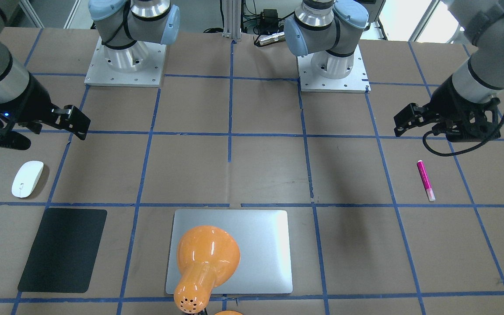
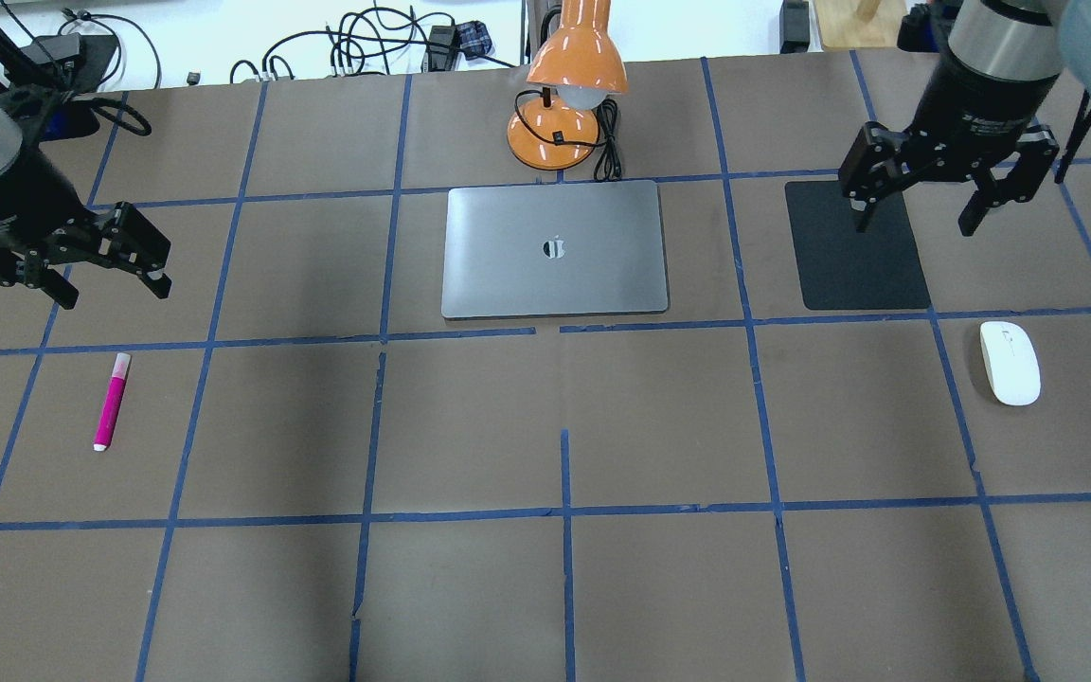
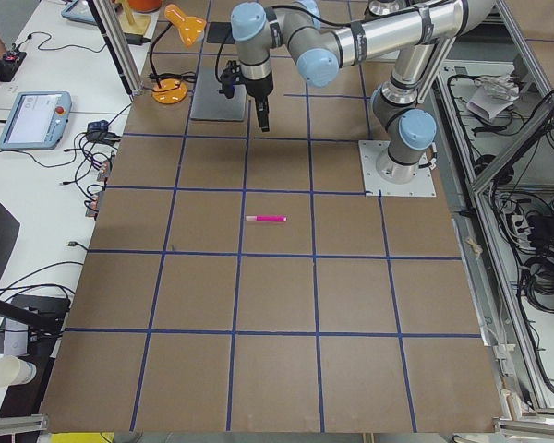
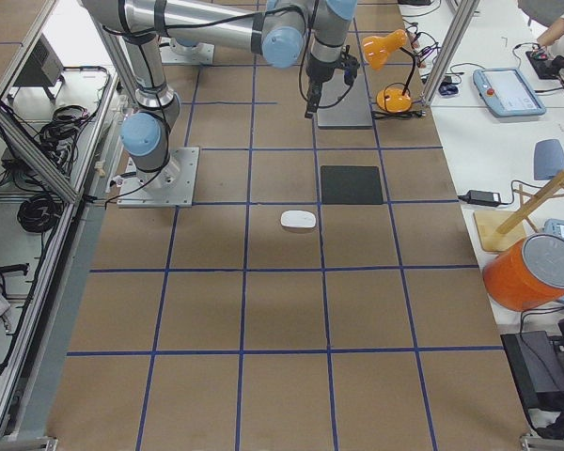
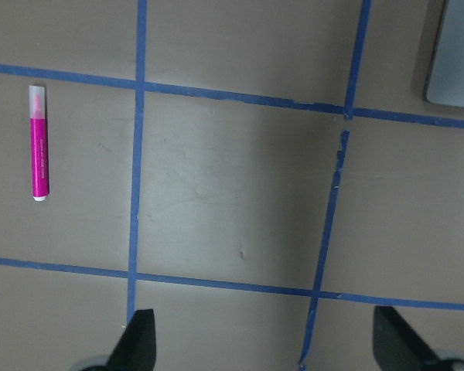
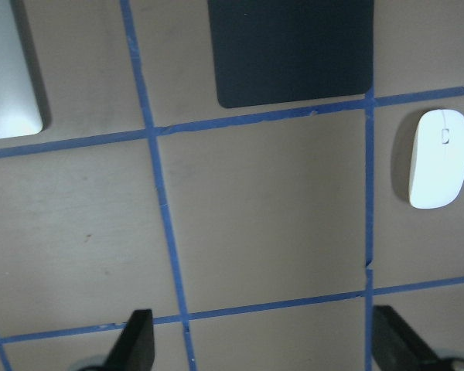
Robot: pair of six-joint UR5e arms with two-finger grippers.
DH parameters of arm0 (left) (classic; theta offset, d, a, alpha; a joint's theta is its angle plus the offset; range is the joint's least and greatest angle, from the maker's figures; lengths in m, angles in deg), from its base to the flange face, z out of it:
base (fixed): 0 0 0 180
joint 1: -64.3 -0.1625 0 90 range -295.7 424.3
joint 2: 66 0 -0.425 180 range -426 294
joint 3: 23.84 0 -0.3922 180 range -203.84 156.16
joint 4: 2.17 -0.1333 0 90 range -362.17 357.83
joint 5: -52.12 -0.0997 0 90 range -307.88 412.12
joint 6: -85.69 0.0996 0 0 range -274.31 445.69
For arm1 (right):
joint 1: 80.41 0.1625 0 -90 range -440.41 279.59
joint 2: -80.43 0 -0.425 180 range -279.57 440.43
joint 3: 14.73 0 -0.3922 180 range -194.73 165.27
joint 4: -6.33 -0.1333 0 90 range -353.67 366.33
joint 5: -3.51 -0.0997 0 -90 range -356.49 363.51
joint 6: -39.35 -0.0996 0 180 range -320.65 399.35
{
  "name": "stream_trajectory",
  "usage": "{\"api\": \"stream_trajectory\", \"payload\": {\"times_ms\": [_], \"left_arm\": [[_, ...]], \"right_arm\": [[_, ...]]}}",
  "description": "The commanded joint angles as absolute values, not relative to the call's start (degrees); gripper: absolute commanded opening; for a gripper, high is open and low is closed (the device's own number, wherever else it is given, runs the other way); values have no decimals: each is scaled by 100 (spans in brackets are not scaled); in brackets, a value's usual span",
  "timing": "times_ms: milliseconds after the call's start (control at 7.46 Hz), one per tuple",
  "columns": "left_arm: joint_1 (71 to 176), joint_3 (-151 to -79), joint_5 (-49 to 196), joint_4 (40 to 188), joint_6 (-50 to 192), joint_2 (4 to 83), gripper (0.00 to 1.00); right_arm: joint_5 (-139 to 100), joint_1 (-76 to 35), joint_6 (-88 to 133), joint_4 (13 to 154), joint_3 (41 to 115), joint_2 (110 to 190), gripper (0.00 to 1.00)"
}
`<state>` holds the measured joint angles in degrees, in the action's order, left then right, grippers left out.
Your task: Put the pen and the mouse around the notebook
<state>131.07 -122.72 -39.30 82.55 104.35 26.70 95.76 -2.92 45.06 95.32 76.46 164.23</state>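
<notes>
My right gripper will next pick up the mouse [image 6: 437,158] by its long sides to place it beside the notebook [image 6: 4,73].
The pink pen [image 2: 112,401] lies on the brown table at the left, also in the left wrist view [image 5: 39,143]. My left gripper [image 2: 115,292] hangs open and empty above the table, just behind the pen. The white mouse [image 2: 1010,363] rests at the right, in front of a black pad; the right wrist view shows the mouse [image 6: 437,158] too. My right gripper [image 2: 915,225] hovers open and empty over the bare table in front of that pad. The silver notebook [image 2: 508,256] lies shut at the middle back, apart from pen and mouse.
A black pad [image 2: 858,251] lies right of the notebook. An orange desk lamp [image 2: 564,95] stands behind the notebook, its head turned toward it. Cables run along the far table edge. Both arm bases [image 1: 125,65] sit on the robot's side.
</notes>
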Motion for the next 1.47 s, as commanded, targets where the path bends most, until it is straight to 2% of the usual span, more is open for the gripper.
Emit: {"api": "stream_trajectory", "payload": {"times_ms": [0,402,536,938,1340], "left_arm": [[12304,-12832,-3938,7124,11052,3110,100],[11802,-13360,-3938,5913,11976,3524,100],[11705,-13344,-3955,5752,12170,3664,100],[11704,-13405,-3937,5524,12067,3902,100],[11704,-13371,-3955,5487,11805,4192,100]], "right_arm": [[9614,-1417,5801,10751,8611,16384,100],[9843,-2378,6930,13528,10335,16025,100],[9817,-2529,6941,13840,10505,15832,100],[9799,-2530,6854,14106,10436,15330,100],[9799,-2495,6853,14071,10059,15024,100]]}}
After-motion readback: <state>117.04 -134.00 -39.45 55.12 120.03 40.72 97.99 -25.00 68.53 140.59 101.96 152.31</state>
